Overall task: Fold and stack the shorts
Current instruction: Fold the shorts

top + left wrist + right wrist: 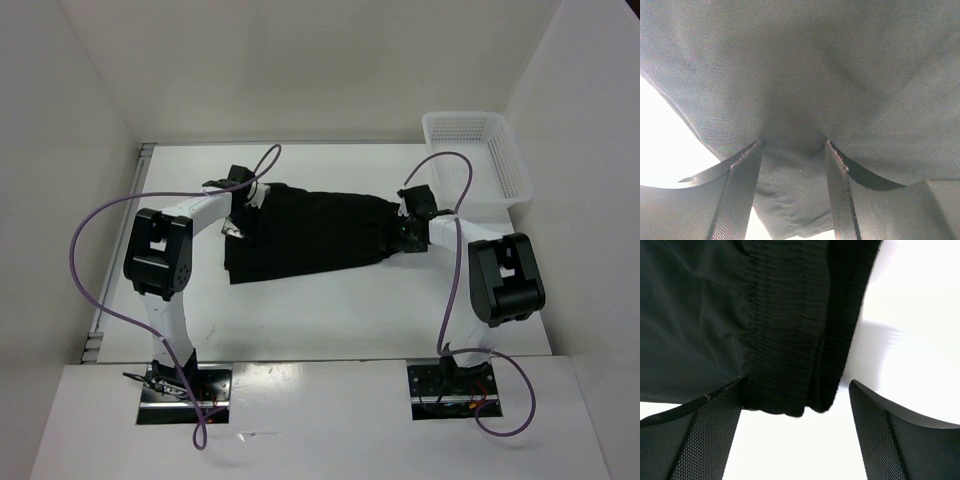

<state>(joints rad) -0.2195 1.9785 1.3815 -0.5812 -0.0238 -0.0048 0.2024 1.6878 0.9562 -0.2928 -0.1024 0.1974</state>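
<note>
The robot's right gripper needs to fold the waistband end across the legs of the shorts, so next it should grab the near corner of the elastic waistband on the black shorts (pixel 310 232).
The black shorts (pixel 310 232) lie spread across the middle of the table, with the elastic waistband (pixel 785 340) at their right end. My left gripper (pixel 240 195) is at their left end. In the left wrist view the left gripper (pixel 794 142) stands open, its fingertips (pixel 752 150) pressed onto the cloth (pixel 800 75), and a flat fold of fabric lies between them. My right gripper (pixel 405 228) is at the waistband end. The right gripper (pixel 796 382) is open round the waistband's corner: the left finger (pixel 715 435) touches the cloth and the right finger (pixel 875 430) stands apart over bare table.
A white mesh basket (pixel 500 160) stands at the back right corner. White walls enclose the table on the left, back and right. Purple cables loop from both arms, and the arm bases (pixel 180 385) are at the near edge.
</note>
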